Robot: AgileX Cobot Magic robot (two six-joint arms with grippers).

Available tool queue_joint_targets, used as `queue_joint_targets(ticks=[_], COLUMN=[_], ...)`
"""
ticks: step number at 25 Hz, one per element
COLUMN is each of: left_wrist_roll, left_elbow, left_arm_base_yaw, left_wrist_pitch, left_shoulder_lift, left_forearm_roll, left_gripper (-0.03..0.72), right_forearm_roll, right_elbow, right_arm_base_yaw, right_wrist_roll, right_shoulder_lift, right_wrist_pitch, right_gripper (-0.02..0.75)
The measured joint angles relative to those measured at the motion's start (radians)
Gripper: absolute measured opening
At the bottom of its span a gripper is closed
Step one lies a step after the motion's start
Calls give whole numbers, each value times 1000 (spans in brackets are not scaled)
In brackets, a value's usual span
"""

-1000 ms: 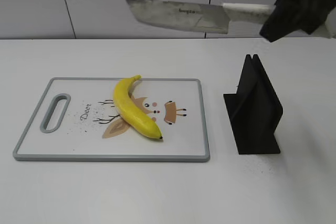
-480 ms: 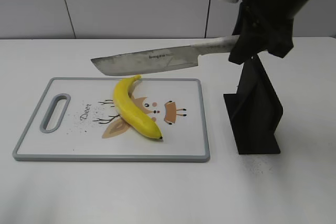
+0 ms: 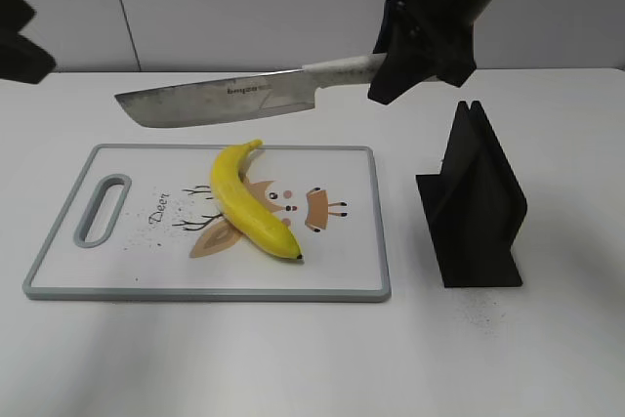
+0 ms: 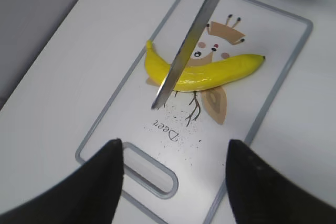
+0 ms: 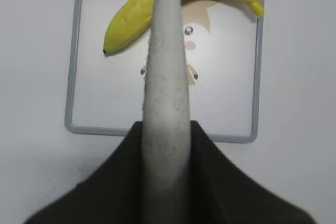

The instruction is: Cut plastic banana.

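Note:
I should next use my left gripper to grab the blade by its tip end (image 3: 139,104), which will steady the knife to cut the plastic banana (image 3: 249,204).
The yellow plastic banana (image 3: 249,204) lies whole on the white cutting board (image 3: 146,271), stem end at the far edge. It also shows in the left wrist view (image 4: 210,73) and the right wrist view (image 5: 131,17). My right gripper (image 3: 415,65) is shut on the pale handle (image 5: 165,119) of a knife. Its steel blade (image 3: 220,103) hangs level in the air above the board's far edge, over the banana's stem end. My left gripper (image 4: 173,174) is open and empty, high above the board's handle slot (image 4: 149,174); in the exterior view it is a dark shape at the left edge (image 3: 20,46).
A black knife stand (image 3: 474,207) stands on the white table right of the board. The board has a grey rim and a deer drawing. A grey wall runs behind the table.
My right gripper has carried the knife down and to the left, from high over the stand to above the board. The left arm has come into the exterior view at the left edge.

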Motion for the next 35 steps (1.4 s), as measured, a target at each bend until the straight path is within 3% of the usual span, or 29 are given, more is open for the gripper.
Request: queue_joint_targets(ticks=[7,15,18,20,22,24,29,35], left_wrist_roll=[85,88,89,89,89,90,98,69], left_elbow=[-203,-250,-250,-250,-250,-250,-250,-249], left_arm_base_yaw=[-75,-89,-89,-89,-89,-89,-89,-94], left_wrist_pitch=[52,58,31,12,11,13,19,-15], left_shoulder_lift=[300,466,483,483,483,485,508,555], left_forearm_roll=[48,87,83,78,78,84,89,84], left_gripper=[575,492,406,299,127,26,-9,-9], right_forearm_roll=[47,58,58,61,72,85,77,-53], right_elbow=[-29,-36,-36,-36,-39,-39,-39,-39], right_arm_base_yaw=[0,0,0,0,0,-1,-1,10], right_wrist_roll=[-55,-74,-74,-75,-75,-74,-60,123], right_shoulder_lift=[60,72,73,79,92,103,112,141], right_wrist_pitch=[0,-41,-45,-45,-52,-61,-78,-83], right_gripper=[183,183,183,183,183,182,182,193])
